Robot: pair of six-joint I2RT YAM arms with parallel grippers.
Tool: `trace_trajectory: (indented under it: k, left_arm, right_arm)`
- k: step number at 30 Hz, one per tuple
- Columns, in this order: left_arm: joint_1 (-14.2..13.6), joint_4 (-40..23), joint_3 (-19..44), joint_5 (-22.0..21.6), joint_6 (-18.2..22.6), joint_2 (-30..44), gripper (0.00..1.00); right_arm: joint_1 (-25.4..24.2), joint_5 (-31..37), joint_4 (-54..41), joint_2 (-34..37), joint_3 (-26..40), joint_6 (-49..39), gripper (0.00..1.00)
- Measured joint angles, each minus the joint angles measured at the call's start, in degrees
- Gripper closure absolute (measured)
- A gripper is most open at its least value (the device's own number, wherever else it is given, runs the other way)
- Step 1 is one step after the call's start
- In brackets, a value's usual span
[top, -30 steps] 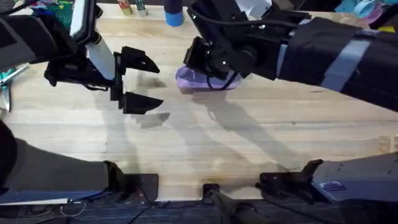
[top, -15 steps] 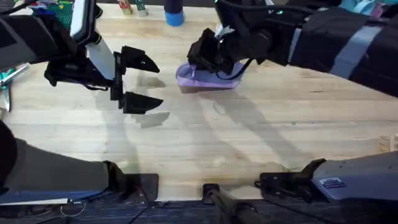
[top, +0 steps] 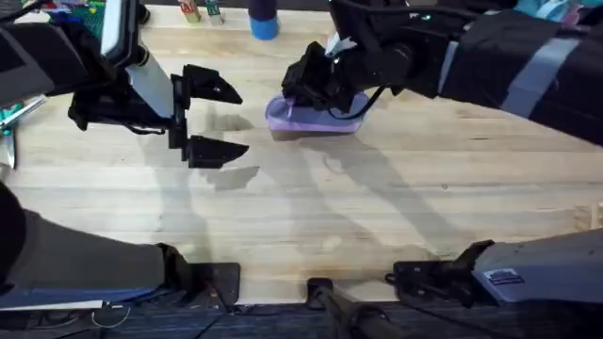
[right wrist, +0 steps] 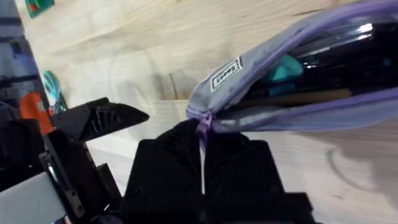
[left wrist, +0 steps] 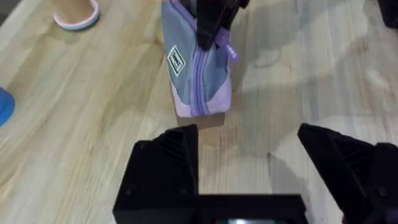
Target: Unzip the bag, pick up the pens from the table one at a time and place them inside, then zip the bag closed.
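Observation:
My right gripper is crowding the top of the bag at the zipper pull. My left gripper should grab the bag next by its clear lavender end (top: pixel 274 119) (left wrist: pixel 203 102).
The lavender bag (top: pixel 311 119) lies on the table (top: pixel 377 207) at the back centre, its zipper side up. My right gripper (top: pixel 318 87) is at the bag's left end, shut on the purple zipper pull (right wrist: pixel 202 124). In the right wrist view the bag (right wrist: pixel 298 37) gapes open, and inside I see a thin tan pen (right wrist: pixel 298 96) beside a teal item. My left gripper (top: pixel 215 119) hovers open just left of the bag, nothing between its fingers. The left wrist view shows the bag (left wrist: pixel 196 81) straight ahead of the left gripper (left wrist: pixel 249 158).
A blue cup (top: pixel 264 21) stands at the table's back edge, and a pink-rimmed cup (left wrist: pixel 76 12) is beyond the bag. Teal scissors (top: pixel 9 118) lie at the far left edge. Bare wood stretches across the front and right of the table.
My right arm has drawn back and a little right, uncovering more of the bag while keeping hold at its end. The left gripper has barely moved.

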Motion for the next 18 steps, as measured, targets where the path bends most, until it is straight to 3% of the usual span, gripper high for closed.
trace_trajectory:
  k: [7,12,18]
  left_arm:
    - [-0.02,8.48,-0.02,2.35,-2.36,0.0,0.007]
    - [-1.19,17.81,-0.02,3.34,-10.25,0.0,0.007]
    - [-6.43,27.42,-0.02,3.94,-21.2,0.48,0.007]
  right_arm:
    - [0.0,-0.19,0.23,-0.02,0.0,0.0,0.97]
    - [0.0,-0.24,0.3,-0.02,0.0,0.0,0.97]
    - [0.0,-0.32,0.32,-0.01,0.0,0.0,0.97]
